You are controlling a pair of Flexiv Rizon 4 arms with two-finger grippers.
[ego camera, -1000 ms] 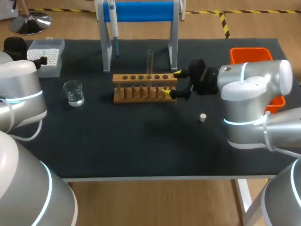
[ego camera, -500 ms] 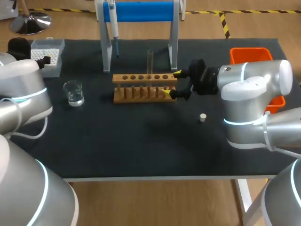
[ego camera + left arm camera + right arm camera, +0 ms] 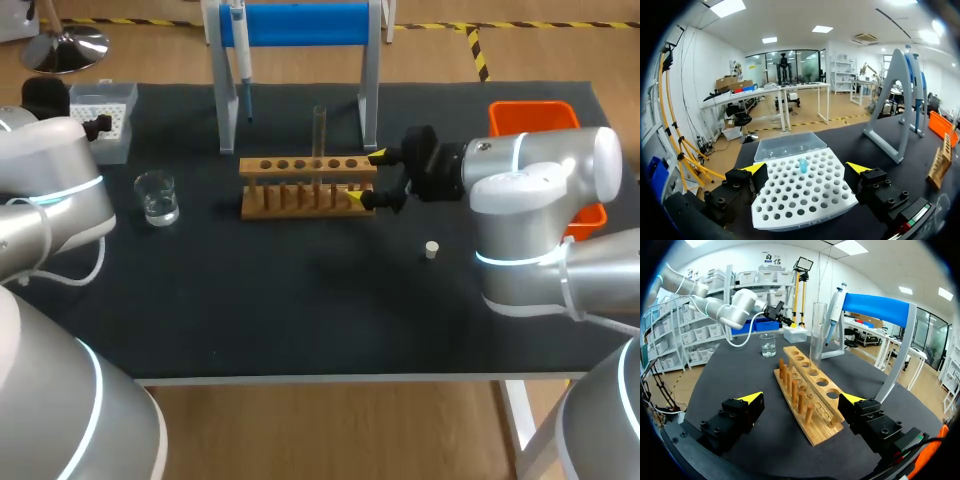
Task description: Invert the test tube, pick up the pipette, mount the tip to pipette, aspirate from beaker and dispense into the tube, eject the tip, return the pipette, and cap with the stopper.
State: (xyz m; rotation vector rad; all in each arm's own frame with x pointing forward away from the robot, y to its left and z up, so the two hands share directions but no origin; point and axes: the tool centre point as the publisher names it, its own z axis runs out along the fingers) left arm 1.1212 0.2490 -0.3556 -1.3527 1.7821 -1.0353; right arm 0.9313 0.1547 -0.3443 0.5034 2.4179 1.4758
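My left gripper should grab the wide upper end of the blue tip [image 3: 803,162] next, because only that end stands above the white perforated plate [image 3: 802,192].
A clear test tube [image 3: 319,130] stands upright in a hole of the wooden rack [image 3: 308,185]. My right gripper [image 3: 367,177] is open at the rack's right end. In the right wrist view the rack [image 3: 807,400] reaches in between the open fingers of the gripper [image 3: 802,399], with the tube [image 3: 816,332] ahead. The pipette [image 3: 241,55] hangs on the blue stand. My left gripper [image 3: 807,169] is open over the white tip box [image 3: 800,192], which holds one blue tip [image 3: 803,165]. The beaker [image 3: 157,197] sits left of the rack. The white stopper [image 3: 432,249] lies on the mat.
An orange bin [image 3: 545,125] stands at the table's right edge, behind my right arm. The blue pipette stand [image 3: 300,25] rises just behind the rack. The tip box [image 3: 100,118] sits at the back left corner. Dark mat [image 3: 300,310] spreads toward the front edge.
My left arm has swung toward the tip box at the back left. The right arm, rack and tube have stayed where they were.
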